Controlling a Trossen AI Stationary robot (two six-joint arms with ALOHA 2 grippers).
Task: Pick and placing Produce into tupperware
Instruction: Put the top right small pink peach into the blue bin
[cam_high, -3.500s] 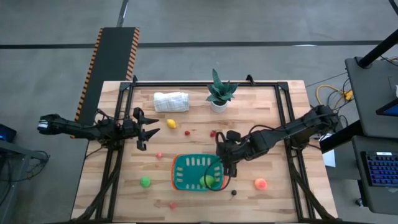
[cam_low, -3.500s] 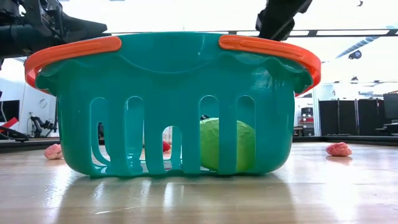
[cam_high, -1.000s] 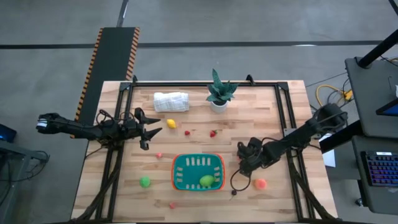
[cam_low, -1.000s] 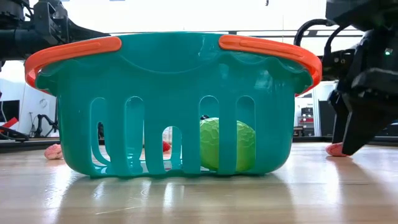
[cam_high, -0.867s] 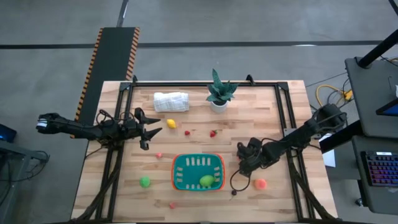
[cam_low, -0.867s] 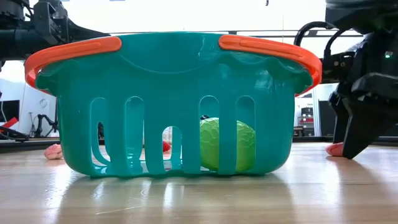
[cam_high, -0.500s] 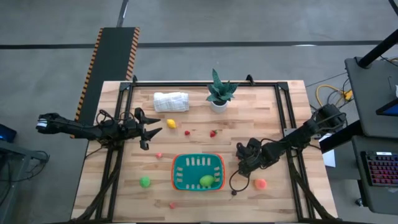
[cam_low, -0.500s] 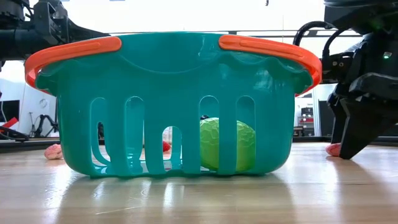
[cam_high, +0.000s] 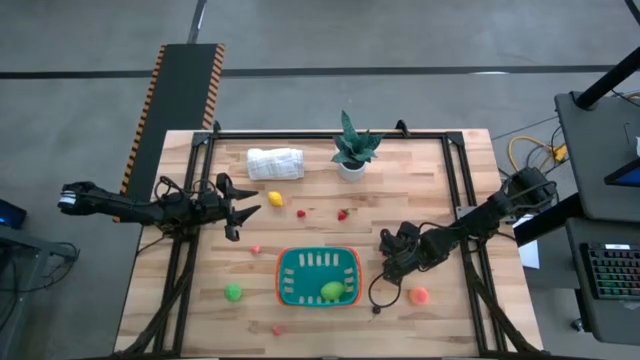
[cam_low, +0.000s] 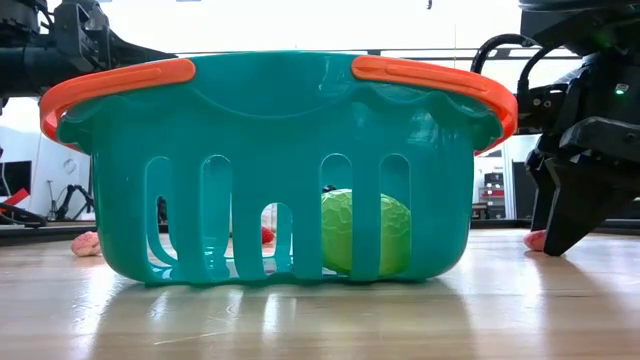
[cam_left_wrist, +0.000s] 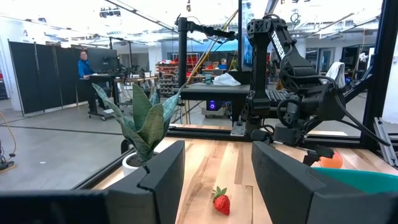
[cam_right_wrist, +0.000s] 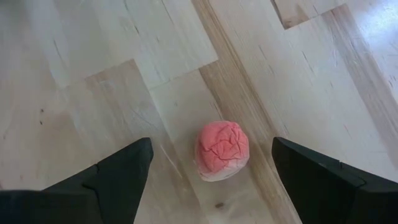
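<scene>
My right gripper's fingers are beside the crinkled pink-red piece (cam_right_wrist: 222, 149), level with its sides, so closing now would catch the piece.
The tupperware (cam_high: 318, 277), teal with an orange-red rim, stands on the table near the front and holds a green piece (cam_high: 333, 291). My right gripper (cam_high: 388, 268) is open just right of it, fingers pointing down on either side of a crinkled pink-red piece (cam_right_wrist: 222, 149) that lies on the table; they do not touch it. My left gripper (cam_high: 240, 212) is open and empty at the table's left, level, pointing right past a yellow piece (cam_high: 275, 199). A strawberry (cam_left_wrist: 221, 202) lies ahead of it.
Loose produce lies about: an orange-pink piece (cam_high: 419, 295), a dark one (cam_high: 376, 310), a green one (cam_high: 233, 292), small red ones (cam_high: 301, 212) (cam_high: 256, 249). A potted plant (cam_high: 352, 150) and a rolled white cloth (cam_high: 275, 163) stand at the far side.
Some seconds ago my right gripper was over the tupperware's right end; it has since gone toward the table's right edge and down over the pink-red piece. In the last second nothing has visibly moved.
</scene>
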